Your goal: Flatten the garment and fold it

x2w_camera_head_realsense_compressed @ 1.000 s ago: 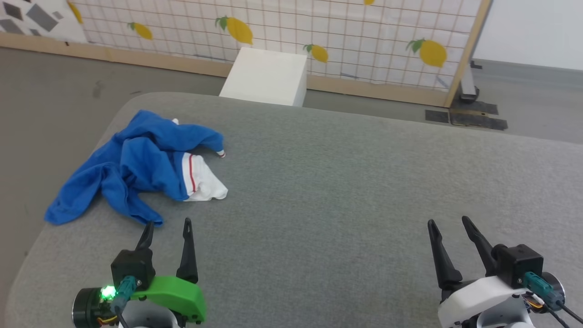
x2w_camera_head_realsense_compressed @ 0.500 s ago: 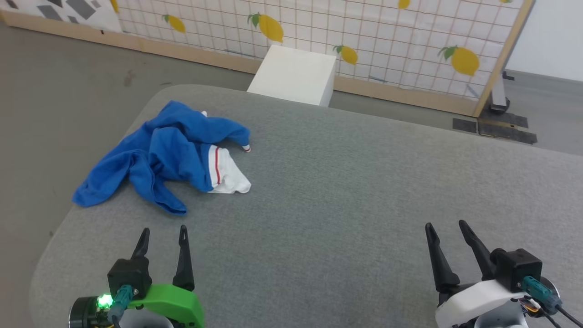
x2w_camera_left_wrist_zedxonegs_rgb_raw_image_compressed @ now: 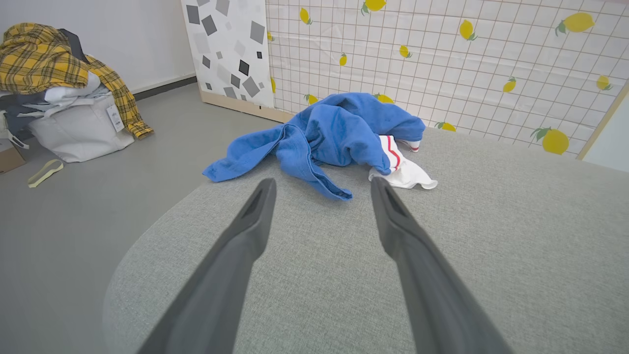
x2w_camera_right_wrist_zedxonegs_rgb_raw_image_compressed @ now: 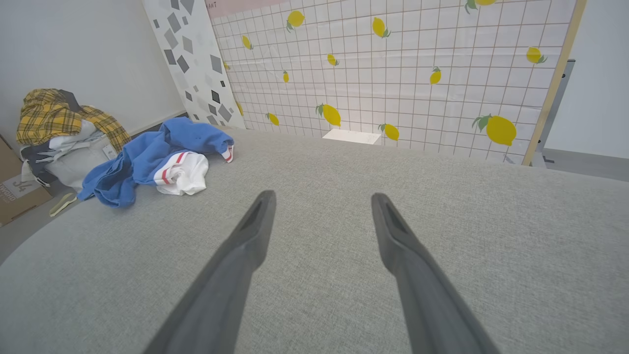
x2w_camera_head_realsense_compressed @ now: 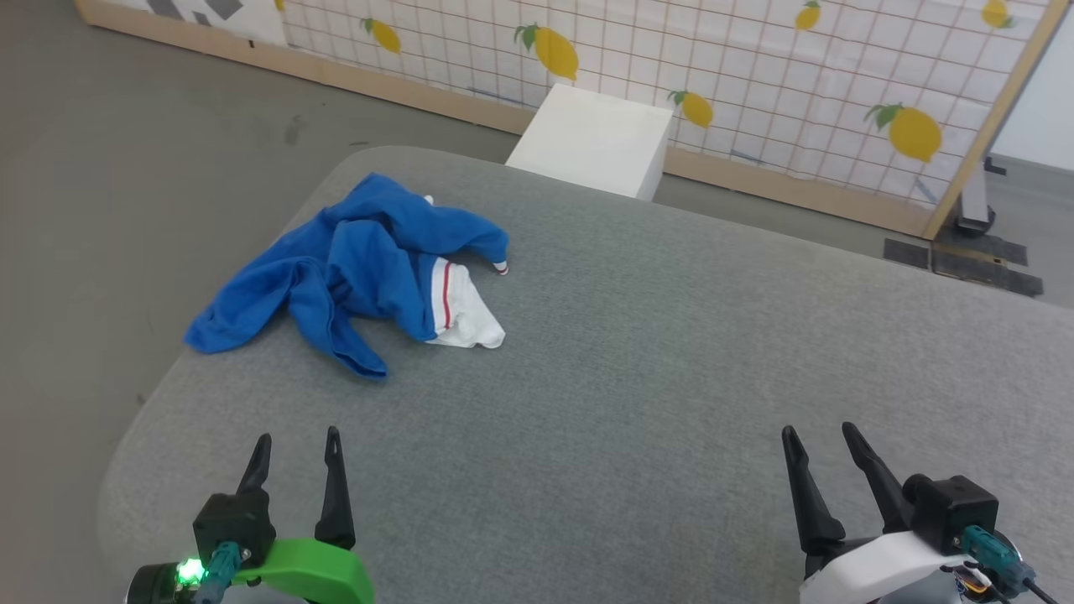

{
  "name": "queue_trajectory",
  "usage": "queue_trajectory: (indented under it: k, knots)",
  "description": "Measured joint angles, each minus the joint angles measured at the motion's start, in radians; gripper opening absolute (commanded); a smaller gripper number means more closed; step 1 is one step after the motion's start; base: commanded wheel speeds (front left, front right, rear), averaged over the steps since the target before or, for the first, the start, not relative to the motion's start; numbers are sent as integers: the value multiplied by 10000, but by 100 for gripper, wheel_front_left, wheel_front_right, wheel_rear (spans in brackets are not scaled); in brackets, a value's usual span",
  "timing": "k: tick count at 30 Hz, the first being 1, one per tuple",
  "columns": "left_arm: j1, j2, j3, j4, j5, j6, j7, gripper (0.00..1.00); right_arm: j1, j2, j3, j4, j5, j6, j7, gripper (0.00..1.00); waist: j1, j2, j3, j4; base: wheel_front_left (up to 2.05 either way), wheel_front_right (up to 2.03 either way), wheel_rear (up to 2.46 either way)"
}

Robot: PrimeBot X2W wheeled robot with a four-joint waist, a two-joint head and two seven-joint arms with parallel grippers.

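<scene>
I should next use my left gripper to grab the crumpled garment by its raised blue fold (x2w_camera_head_realsense_compressed: 364, 252) (x2w_camera_left_wrist_zedxonegs_rgb_raw_image_compressed: 330, 135), so that the garment can be opened out and flattened.
The garment (x2w_camera_head_realsense_compressed: 352, 273) lies crumpled in a heap at the far left corner of the grey table (x2w_camera_head_realsense_compressed: 671, 352), royal blue with one white sleeve with a red stripe (x2w_camera_head_realsense_compressed: 460, 309) showing. One blue fold reaches the table's left edge. It also shows in the left wrist view, garment (x2w_camera_left_wrist_zedxonegs_rgb_raw_image_compressed: 334, 132), and in the right wrist view, garment (x2w_camera_right_wrist_zedxonegs_rgb_raw_image_compressed: 152, 157). My left gripper (x2w_camera_head_realsense_compressed: 298, 438) stands open at the near left, short of the heap and apart from it. My right gripper (x2w_camera_head_realsense_compressed: 818, 429) stands open at the near right, far from the cloth. Nothing is between either pair of fingers.
A white box (x2w_camera_head_realsense_compressed: 596, 138) stands on the floor behind the table, before a lemon-print grid screen (x2w_camera_head_realsense_compressed: 755, 75). A pile of clothes with yellow plaid (x2w_camera_left_wrist_zedxonegs_rgb_raw_image_compressed: 54, 64) sits on the floor to the left. The table's left corner is rounded.
The whole head view has shifted: the camera turned left, so the garment and box sit further right in the picture. The garment's shape is unchanged. Both grippers stay open.
</scene>
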Motion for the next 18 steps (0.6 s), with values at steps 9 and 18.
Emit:
queue_trajectory:
  k: [9, 18]
  knots:
    - [109, 146, -82, 27, -100, 174, -176, 100, 26, 2, 33, 165, 173, 0, -130, 100, 0, 0, -15, 455, 0, 0, 0]
    - [263, 257, -92, 25, -257, 399, -385, 100, 40, 4, 36, 265, 372, 0, -219, 100, 0, 0, 1, 865, 0, 0, 0]
